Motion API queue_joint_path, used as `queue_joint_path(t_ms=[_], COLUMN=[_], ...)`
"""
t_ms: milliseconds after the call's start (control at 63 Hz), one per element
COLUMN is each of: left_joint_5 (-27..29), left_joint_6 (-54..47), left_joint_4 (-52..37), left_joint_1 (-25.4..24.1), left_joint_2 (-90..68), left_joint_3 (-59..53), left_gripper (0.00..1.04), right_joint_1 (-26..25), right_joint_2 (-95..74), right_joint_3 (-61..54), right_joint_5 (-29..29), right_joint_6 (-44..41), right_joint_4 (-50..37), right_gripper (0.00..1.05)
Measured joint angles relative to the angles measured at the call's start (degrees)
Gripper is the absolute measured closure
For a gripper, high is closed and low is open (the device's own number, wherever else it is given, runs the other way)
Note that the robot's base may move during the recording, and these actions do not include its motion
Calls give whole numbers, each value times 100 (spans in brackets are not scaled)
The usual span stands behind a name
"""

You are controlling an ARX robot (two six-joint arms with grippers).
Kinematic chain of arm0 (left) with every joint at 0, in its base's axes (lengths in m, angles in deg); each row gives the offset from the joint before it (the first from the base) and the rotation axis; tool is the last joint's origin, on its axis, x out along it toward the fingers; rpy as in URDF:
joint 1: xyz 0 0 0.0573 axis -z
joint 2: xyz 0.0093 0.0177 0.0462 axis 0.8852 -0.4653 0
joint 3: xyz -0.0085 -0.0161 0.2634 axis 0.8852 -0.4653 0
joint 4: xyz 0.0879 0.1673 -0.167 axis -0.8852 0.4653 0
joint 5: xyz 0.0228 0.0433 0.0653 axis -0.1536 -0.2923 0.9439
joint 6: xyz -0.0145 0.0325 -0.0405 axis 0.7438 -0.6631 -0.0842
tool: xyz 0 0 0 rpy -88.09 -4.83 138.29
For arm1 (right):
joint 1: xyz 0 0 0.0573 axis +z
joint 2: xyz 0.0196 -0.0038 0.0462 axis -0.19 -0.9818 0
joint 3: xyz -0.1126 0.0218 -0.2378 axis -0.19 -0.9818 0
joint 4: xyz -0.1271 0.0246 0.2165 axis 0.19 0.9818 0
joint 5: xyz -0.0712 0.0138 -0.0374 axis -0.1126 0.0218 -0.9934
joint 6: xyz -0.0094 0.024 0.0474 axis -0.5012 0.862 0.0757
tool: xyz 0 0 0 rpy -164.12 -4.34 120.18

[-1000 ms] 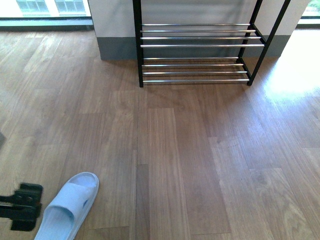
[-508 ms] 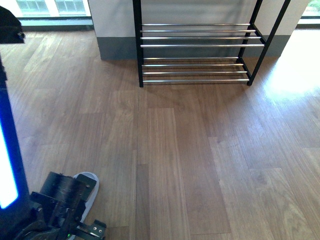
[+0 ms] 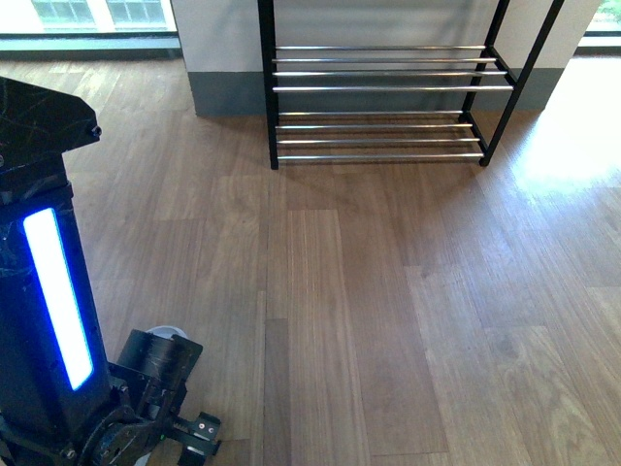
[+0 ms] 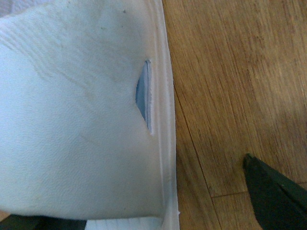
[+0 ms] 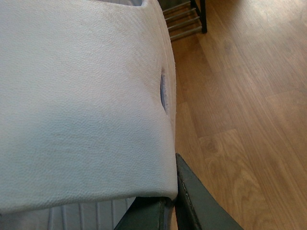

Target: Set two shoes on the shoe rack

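Note:
The left gripper needs to pick up the slipper next by its thin strap edge point(image 4: 162, 203), because the slipper's broad top point(image 4: 81, 120) arches wide and open over the footbed.
The footwear in view is pale blue slide slippers; no grey sneakers show. In the front view only the toe of one slipper point(image 3: 167, 333) shows under my left arm point(image 3: 58, 291). In the left wrist view that slipper's strap point(image 4: 76, 105) fills the left half of the frame. My left gripper point(image 4: 148, 203) is open and straddles it, one dark fingertip point(image 4: 273, 196) out over the floor. My right gripper point(image 5: 170, 203) is shut on the strap edge of a second slipper point(image 5: 81, 100) and is out of the front view. The shoe rack point(image 3: 378, 97) stands at the far wall.
Wooden floor point(image 3: 388, 291) stretches between me and the rack. A grey-skirted wall point(image 3: 228, 92) stands behind the rack, with windows at the far left. The rack's lower bars also show in the right wrist view point(image 5: 184, 19).
My left arm has swung into the front view and come down over the slipper, which lay fully in sight a second ago and now is almost hidden.

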Motion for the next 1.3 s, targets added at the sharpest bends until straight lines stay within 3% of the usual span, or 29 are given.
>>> queue_joint_path(t_ms=[444, 603, 888, 1158, 1301], left_joint_5=[-2, -184, -203, 109, 197], left_joint_6=[164, 341, 463, 380, 278], left_joint_4=[-310, -549, -870, 251, 1384], left_joint_1=[-9, -13, -37, -74, -181], left_joint_2=[-11, 208, 2697, 6096, 8284], left_joint_3=[-85, -400, -2103, -3617, -4039], left_gripper=[89, 103, 103, 103, 103], right_joint_1=[0, 0, 0, 0, 0], right_joint_2=[0, 0, 0, 0, 0], right_joint_3=[0, 0, 0, 0, 0], right_joint_5=[0, 0, 0, 0, 0], right_joint_6=[0, 0, 0, 0, 0], right_joint_4=[0, 0, 0, 0, 0], right_gripper=[103, 103, 103, 103, 103])
